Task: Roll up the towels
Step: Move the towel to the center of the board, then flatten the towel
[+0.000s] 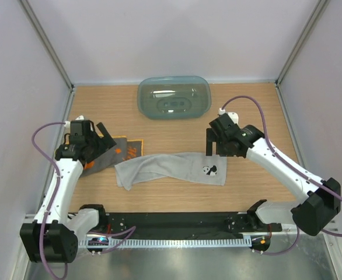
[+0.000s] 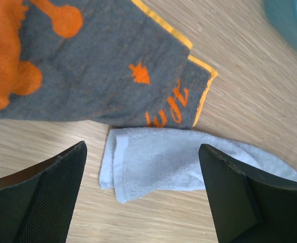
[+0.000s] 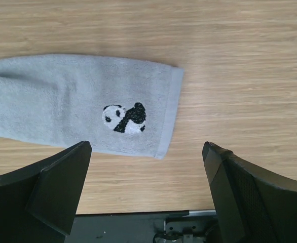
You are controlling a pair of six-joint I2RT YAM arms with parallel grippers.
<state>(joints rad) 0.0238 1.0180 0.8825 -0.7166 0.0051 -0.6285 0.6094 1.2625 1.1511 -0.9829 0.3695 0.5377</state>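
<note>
Next, my left gripper picks up the grey towel's near corner (image 1: 127, 186), at the towel's end opposite the panda mark (image 1: 210, 170), to spread the grey towel for rolling.
A plain grey towel (image 1: 171, 168) lies folded into a long strip across the middle of the table, its panda mark (image 1: 210, 170) near the right end. Left of it lies the second towel (image 1: 119, 151), showing dark grey with orange print and a yellow edge. My left gripper (image 1: 105, 140) hangs open above that towel (image 2: 103, 76), close to the grey towel's left end (image 2: 158, 162). My right gripper (image 1: 216, 149) stands open above the grey strip's right end (image 3: 62, 101), beside the panda mark (image 3: 124, 117). Nothing sits between the left fingers (image 2: 47, 192) or the right fingers (image 3: 57, 187).
A translucent teal tray (image 1: 174, 97) stands open side up at the back middle of the table; its edge shows in the left wrist view (image 2: 290, 20). The black rail with the arm bases (image 1: 177, 224) runs along the near edge. Walls close off the left, right and back.
</note>
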